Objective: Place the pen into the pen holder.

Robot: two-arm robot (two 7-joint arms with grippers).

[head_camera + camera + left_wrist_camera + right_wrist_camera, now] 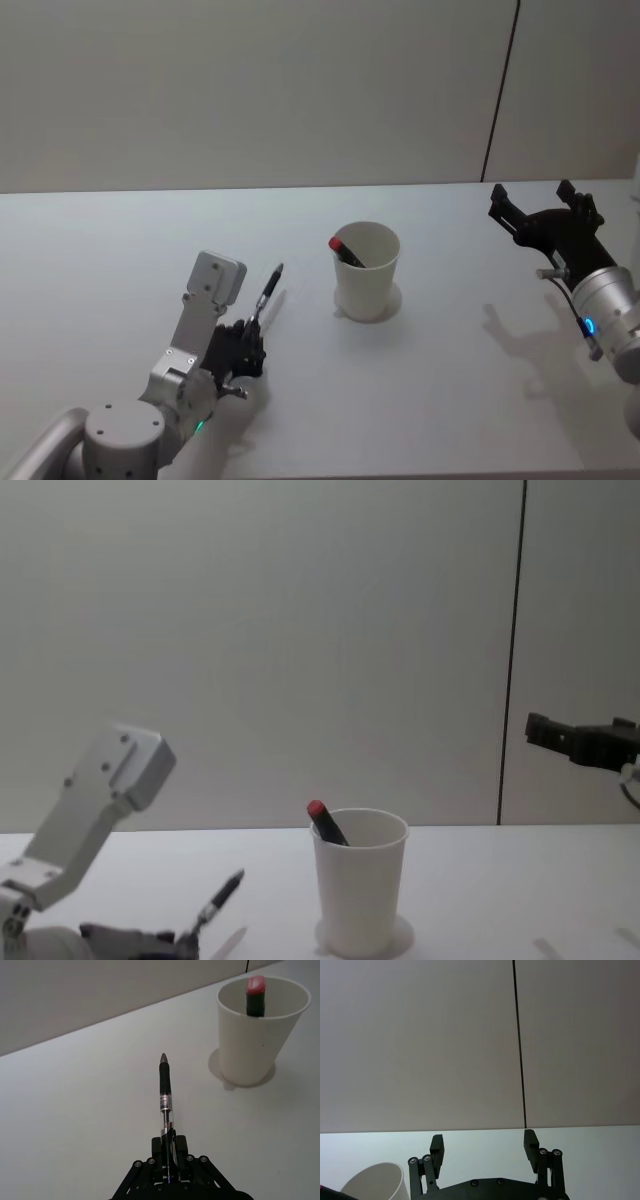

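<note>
The pen's rear end is covered by my left gripper's fingers, and next the pen needs to be grabbed by its loose upper end (229,888) with my right gripper.
My left gripper (250,340) is shut on the rear end of a black pen (270,288), left of the pen holder. The pen (165,1095) points forward and slightly up, its tip clear of the table, as the chest view also shows (220,898). The pen holder (366,270) is a white paper cup standing upright mid-table. A red-capped black marker (343,248) leans inside it against the left rim. My right gripper (538,212) hangs open and empty above the table's far right. The right wrist view shows its fingers (436,1146) spread wide, with the cup rim (375,1180) at one corner.
The white table (120,250) runs back to a plain grey wall with a dark vertical seam (500,90) on the right. Open tabletop lies between the pen and the cup (255,1035).
</note>
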